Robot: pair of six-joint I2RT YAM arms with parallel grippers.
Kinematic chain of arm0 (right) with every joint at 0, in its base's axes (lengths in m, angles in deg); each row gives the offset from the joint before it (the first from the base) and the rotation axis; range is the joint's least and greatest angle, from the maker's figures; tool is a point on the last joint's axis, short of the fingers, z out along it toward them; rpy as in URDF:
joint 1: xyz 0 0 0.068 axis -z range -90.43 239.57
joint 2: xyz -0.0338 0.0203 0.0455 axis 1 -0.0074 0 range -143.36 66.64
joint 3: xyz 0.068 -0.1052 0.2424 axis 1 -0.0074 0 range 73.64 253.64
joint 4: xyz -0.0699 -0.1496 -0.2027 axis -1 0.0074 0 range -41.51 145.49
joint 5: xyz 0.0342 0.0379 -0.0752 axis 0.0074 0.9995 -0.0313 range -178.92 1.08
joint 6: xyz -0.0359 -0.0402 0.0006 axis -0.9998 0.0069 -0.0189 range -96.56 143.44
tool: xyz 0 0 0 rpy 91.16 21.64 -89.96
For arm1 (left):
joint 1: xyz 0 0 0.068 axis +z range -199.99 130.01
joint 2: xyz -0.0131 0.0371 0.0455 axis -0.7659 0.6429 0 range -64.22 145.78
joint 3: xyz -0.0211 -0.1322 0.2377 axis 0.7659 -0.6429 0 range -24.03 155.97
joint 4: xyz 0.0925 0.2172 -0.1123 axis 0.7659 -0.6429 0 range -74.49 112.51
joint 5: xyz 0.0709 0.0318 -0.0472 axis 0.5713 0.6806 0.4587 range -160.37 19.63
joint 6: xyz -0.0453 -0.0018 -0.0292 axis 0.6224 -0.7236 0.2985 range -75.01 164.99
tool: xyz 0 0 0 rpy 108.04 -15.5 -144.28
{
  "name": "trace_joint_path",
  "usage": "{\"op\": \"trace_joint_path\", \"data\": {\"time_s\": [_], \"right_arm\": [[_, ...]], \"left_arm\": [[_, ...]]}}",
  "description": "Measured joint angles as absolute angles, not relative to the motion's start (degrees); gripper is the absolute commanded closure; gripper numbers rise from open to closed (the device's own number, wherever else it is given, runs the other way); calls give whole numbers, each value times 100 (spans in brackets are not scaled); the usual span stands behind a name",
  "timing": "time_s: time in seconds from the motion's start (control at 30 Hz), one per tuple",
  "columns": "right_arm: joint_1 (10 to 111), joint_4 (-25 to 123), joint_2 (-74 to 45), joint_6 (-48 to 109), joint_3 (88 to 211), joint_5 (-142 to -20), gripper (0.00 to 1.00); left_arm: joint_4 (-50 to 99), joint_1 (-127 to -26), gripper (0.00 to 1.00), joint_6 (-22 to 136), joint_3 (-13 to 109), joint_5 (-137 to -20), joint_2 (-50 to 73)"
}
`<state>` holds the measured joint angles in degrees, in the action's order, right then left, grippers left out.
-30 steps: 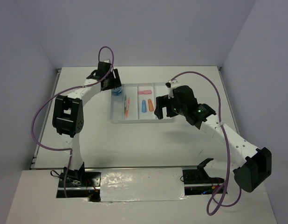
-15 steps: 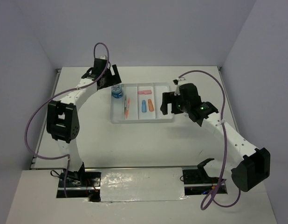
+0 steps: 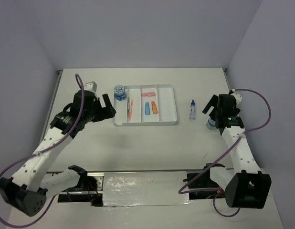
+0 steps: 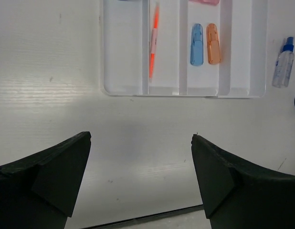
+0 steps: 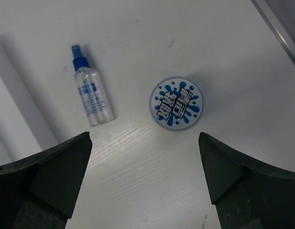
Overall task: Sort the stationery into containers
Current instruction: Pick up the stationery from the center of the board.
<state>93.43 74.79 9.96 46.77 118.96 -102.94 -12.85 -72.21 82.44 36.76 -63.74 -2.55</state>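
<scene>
My right gripper next needs to pick up the second jar by its round sides, so the jar can go into the section (image 3: 120,111) of the tray holding the other jar.
The white tray (image 3: 169,104) lies mid-table. One blue-white jar (image 3: 120,90) sits at its far-left corner. In the tray are an orange pen (image 4: 153,40) with a thin green pen (image 3: 128,106) beside it, and blue (image 4: 196,44), orange (image 4: 213,43) and pink (image 3: 148,94) capsules. The clear blue-capped bottle (image 5: 92,93) and a second jar (image 5: 176,103) lie on the table right of the tray. My left gripper (image 4: 140,138) is open and empty, near-left of the tray. My right gripper (image 5: 145,136) is open and empty above the second jar.
The tray's rightmost compartment (image 4: 243,47) holds nothing. The table's right edge (image 5: 281,28) runs close beyond the second jar. Purple cables (image 3: 255,126) loop beside both arms.
The left gripper opened at the tray's far-left corner, left the jar there and drew back toward the near left. The right arm swung from over the tray to the right, above the bottle and jar.
</scene>
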Motion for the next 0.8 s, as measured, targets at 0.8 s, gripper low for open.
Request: {"op": "trace_joint_path", "data": {"time_s": [0.8], "right_arm": [[10322, 7158, -1393, 4784, 12176, -9876, 2]], "left_arm": [[-1947, -7308, 1, 7191, 2907, -5683, -1547]]}}
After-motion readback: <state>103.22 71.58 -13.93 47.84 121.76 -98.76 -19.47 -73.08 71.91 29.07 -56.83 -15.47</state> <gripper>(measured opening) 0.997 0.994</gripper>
